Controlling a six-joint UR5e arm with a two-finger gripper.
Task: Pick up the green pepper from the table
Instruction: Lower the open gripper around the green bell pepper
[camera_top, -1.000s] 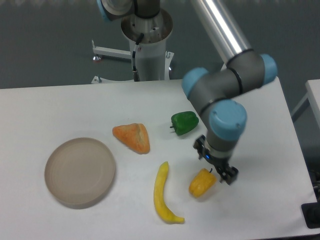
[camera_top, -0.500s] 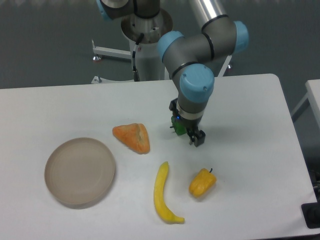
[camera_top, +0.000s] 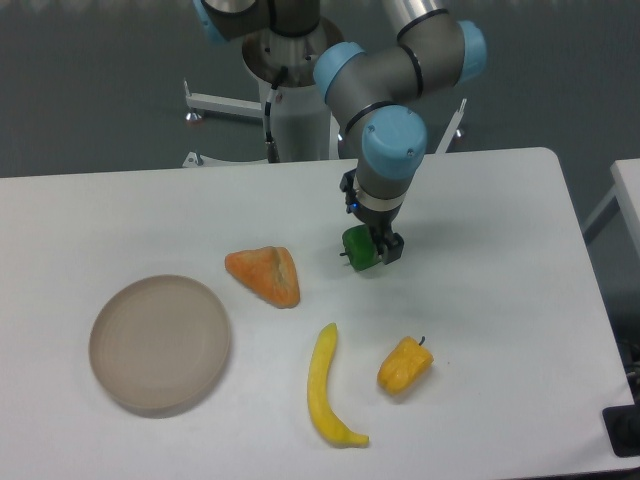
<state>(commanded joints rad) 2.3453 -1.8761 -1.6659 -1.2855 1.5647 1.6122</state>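
Note:
The green pepper is still to be picked up from the table. My gripper should grab it next by its plump body (camera_top: 359, 248) and leave its stem (camera_top: 344, 254) free.
The green pepper (camera_top: 358, 251) lies on the white table (camera_top: 500, 230), just right of centre. My gripper (camera_top: 372, 240) is down over it, pointing at the table, with its jaws spread on either side of the pepper. One dark finger (camera_top: 392, 248) stands at the pepper's right side. The other finger shows at the pepper's upper left, and the back part of the pepper is hidden by the wrist. The pepper still looks to be resting on the table.
An orange wedge-shaped piece (camera_top: 266, 275) lies left of the pepper. A yellow banana (camera_top: 325, 388) and a yellow-orange pepper (camera_top: 404, 365) lie nearer the front. A round beige plate (camera_top: 160, 343) sits at the front left.
My gripper has swung from beside the yellow-orange pepper up and left to the green pepper and now sits over it. The objects have not moved.

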